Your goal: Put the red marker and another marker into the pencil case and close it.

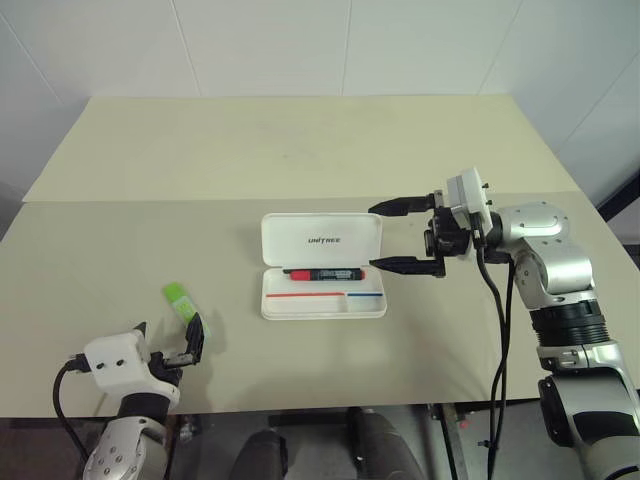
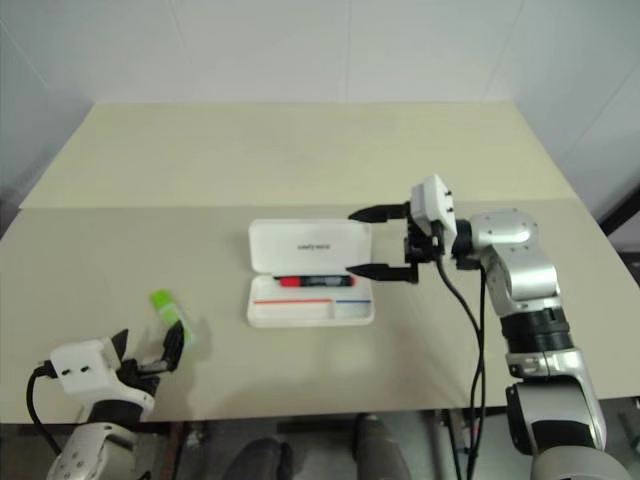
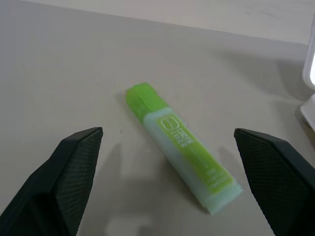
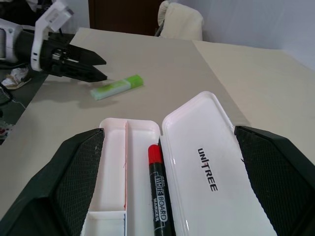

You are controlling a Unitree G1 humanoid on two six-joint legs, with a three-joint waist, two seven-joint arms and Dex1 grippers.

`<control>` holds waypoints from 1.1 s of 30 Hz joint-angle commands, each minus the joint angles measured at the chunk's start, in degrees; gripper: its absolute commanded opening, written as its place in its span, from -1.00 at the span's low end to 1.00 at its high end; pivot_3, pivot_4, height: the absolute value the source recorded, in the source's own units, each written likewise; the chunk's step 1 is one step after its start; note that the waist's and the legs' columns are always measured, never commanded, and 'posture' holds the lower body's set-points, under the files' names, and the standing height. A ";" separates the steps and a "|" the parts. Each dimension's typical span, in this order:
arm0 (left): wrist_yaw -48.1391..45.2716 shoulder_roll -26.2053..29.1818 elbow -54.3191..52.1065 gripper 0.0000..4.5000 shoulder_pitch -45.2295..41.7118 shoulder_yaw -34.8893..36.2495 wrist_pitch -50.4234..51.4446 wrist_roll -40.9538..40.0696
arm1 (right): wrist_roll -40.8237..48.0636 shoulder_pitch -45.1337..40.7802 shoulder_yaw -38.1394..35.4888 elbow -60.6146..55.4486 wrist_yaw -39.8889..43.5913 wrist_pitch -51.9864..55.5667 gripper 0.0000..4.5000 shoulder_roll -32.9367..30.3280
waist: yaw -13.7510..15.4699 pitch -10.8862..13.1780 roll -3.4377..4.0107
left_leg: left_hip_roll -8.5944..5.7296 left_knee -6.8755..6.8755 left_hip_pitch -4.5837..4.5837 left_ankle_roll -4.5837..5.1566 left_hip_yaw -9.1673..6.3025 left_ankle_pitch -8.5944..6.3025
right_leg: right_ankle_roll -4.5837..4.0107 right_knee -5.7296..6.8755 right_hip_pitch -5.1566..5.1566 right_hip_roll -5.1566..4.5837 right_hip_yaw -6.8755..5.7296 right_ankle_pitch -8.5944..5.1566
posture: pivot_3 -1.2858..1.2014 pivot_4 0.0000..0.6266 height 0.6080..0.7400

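Observation:
The fingers of my left gripper are above the light-green highlighter (image 1: 180, 300) and would miss it if they closed now, so I should move the gripper about 3 cm outward, toward the highlighter's cap, and lower it about 2 cm first.
The white pencil case (image 1: 322, 265) lies open in the middle of the table, its lid marked UNITREE folded back. Inside the tray rests the red marker (image 1: 324, 273), red cap to the left, black barrel to the right. A short light-green highlighter (image 1: 180, 300) lies on the table to the left of the case. My left gripper (image 1: 168, 339) is open just in front of the highlighter, low over the table, fingers either side of it in the left wrist view (image 3: 183, 147). My right gripper (image 1: 396, 236) is open at the case's right end, empty.
The beige table (image 1: 300, 160) stretches far behind the case, with a seam running across it. Its front edge lies just beneath my left gripper. A white wall stands beyond the table.

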 commanded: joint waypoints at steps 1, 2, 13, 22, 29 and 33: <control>3.44 -1.08 -2.16 1.00 -2.22 -0.32 1.49 1.00 | 1.24 -0.47 -0.66 -2.97 0.83 0.93 0.98 -0.88 | 0.01 0.00 0.00 | 0.00 0.00 0.00 -0.01 0.00 -0.01 | 0.00 0.00 0.00 -0.01 0.00 0.00 | 0.03 -0.52 1.00; 4.15 -1.45 -2.00 1.00 -2.90 -0.57 2.24 0.89 | 1.35 -0.48 -0.75 -3.19 1.00 1.22 0.98 -1.06 | 0.01 0.00 0.00 | 0.00 0.00 0.00 -0.01 0.01 -0.02 | 0.01 0.00 0.00 -0.02 0.00 0.00 | 0.03 -0.52 1.00; 10.15 -4.29 0.64 1.00 -7.91 -5.10 11.30 2.96 | 1.29 -2.21 -1.36 -2.51 2.53 2.02 0.98 -2.42 | 0.02 0.00 0.00 | 0.02 0.00 0.00 0.00 -0.02 -0.08 | 0.01 -0.02 -0.01 -0.01 0.01 0.00 | 0.03 -0.52 1.00; 14.57 -4.15 1.58 0.81 -10.76 -6.06 27.26 5.88 | 1.54 -1.90 -1.62 -3.36 2.08 2.42 1.00 -2.75 | 0.04 -0.08 0.14 | 0.01 0.00 0.08 -0.01 0.00 -0.07 | 0.00 0.05 0.05 0.02 0.02 0.00 | 0.03 -0.52 1.00; 13.91 -2.68 1.17 -0.16 -13.20 -4.31 31.51 7.63 | 2.49 0.52 -2.77 -4.81 2.00 3.63 1.00 -3.46 | 0.07 -0.19 0.33 | -0.02 -0.01 0.15 -0.01 0.01 -0.07 | 0.01 0.04 0.10 0.02 0.15 0.01 | 0.03 -0.52 1.00; 13.25 -1.99 1.13 -0.54 -14.10 -3.49 32.96 7.93 | 3.23 1.80 -2.52 -5.91 3.41 4.55 1.00 -4.54 | 0.27 -0.21 0.36 | -0.04 0.01 0.15 0.00 0.01 -0.06 | 0.03 0.05 0.10 0.01 0.15 0.02 | 0.03 -0.52 1.00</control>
